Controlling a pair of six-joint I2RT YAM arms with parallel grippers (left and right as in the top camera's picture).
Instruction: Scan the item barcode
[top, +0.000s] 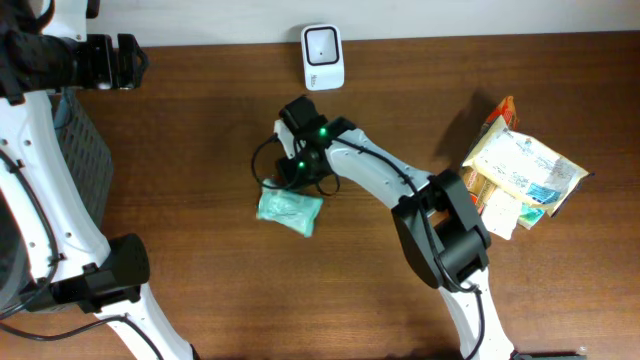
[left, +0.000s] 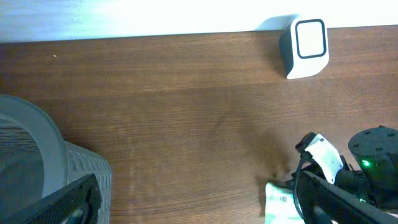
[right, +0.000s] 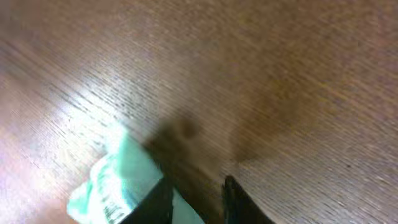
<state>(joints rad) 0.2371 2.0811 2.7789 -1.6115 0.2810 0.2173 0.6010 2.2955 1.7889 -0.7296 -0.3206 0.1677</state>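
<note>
I will pinch the green packet (top: 291, 192) by its right edge with my right gripper, which leaves the rest uncovered to present to the scanner (top: 322, 55).
A green packet (top: 290, 210) lies flat near the middle of the wooden table; the right wrist view shows it (right: 118, 180) at lower left, with dark print on it. My right gripper (top: 282, 186) is down at the packet's back edge. Its jaws (right: 196, 193) stand a narrow gap apart, with a sliver of the packet between them and the rest outside the left finger. The white scanner (top: 322, 55) stands at the table's back edge. My left gripper (top: 130, 60) hovers wide open at the far left, holding nothing. The left wrist view catches the packet (left: 280, 202) and the scanner (left: 306, 46).
A pile of other packaged items (top: 520, 170) lies at the right side of the table. A grey basket (top: 85, 160) sits off the left edge, its rim (left: 37, 168) under my left wrist. Bare wood lies between the packet and the scanner.
</note>
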